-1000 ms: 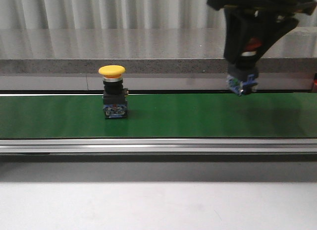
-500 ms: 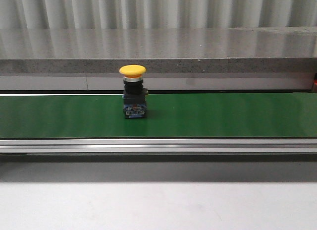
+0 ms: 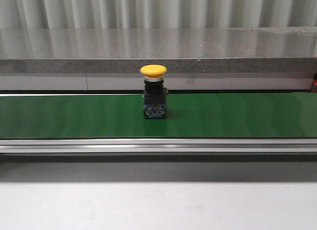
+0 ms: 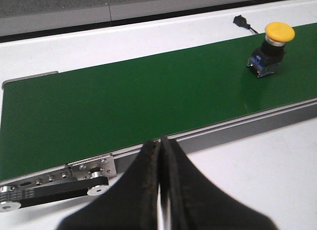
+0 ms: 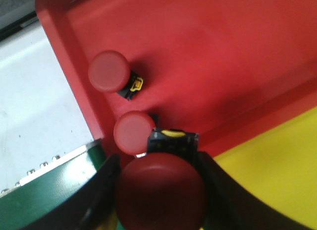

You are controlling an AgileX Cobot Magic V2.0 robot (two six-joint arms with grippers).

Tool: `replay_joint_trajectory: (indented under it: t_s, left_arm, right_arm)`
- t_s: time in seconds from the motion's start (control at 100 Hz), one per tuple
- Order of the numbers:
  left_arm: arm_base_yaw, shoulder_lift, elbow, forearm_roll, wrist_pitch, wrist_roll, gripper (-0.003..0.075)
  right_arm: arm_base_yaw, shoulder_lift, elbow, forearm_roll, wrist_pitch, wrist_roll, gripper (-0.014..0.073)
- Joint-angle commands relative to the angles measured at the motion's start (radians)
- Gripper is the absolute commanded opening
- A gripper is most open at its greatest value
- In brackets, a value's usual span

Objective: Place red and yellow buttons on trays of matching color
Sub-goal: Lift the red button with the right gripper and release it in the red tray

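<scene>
I need to bring the button down onto the red tray before my right gripper lets go of it. The held button's base [image 5: 173,140] is still above the red tray, and the button would drop if I released it now.
A yellow button [image 3: 153,97] on a black and blue base stands upright on the green belt [image 3: 237,116], near its middle; it also shows in the left wrist view [image 4: 271,48]. My left gripper [image 4: 160,145] is shut with nothing in it, on the near side of the belt and far from the yellow button. My right gripper [image 5: 161,190] is shut on a red button [image 5: 161,193], held above the red tray [image 5: 213,51]. Two red buttons [image 5: 109,71] [image 5: 133,132] lie in that tray. The yellow tray [image 5: 277,165] adjoins it.
An aluminium rail [image 3: 158,145] runs along the belt's near edge, with a white table [image 3: 158,205] in front. A grey stone ledge [image 3: 158,49] rises behind the belt. A small black plug [image 4: 241,21] lies beyond the belt.
The yellow button has ridden the belt to the right. My right arm with the red button has left the front view.
</scene>
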Motion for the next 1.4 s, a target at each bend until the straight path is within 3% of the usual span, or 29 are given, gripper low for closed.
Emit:
replay_joint_trajectory:
  t_s: [0.0, 0.41, 1.06, 1.16, 1.31, 1.39]
  left_arm:
    - [-0.008, 0.002, -0.026, -0.015, -0.062, -0.003, -0.002]
    - [-0.008, 0.002, -0.026, -0.015, -0.062, -0.003, -0.002]
    - [-0.008, 0.002, -0.026, -0.015, -0.062, -0.003, -0.002]
    - [-0.008, 0.002, -0.026, -0.015, -0.062, -0.003, -0.002]
    - [-0.008, 0.002, -0.026, -0.015, -0.062, -0.003, -0.002]
    - [-0.008, 0.002, -0.026, -0.015, -0.062, -0.003, -0.002]
  right_arm:
    - [-0.008, 0.002, -0.073, 0.003, -0.053, 0.004, 0.0077]
    - [-0.013, 0.216, -0.289, 0.003, -0.062, 0.034, 0.0077]
    - [-0.021, 0.381, -0.299, 0.004, -0.177, 0.037, 0.0085]
    - [-0.021, 0.383, -0.299, 0.004, -0.171, 0.037, 0.0176]
    - [-0.021, 0.381, -0.299, 0.004, -0.169, 0.037, 0.0453]
    - [-0.021, 0.375, -0.299, 0.004, -0.169, 0.037, 0.0512]
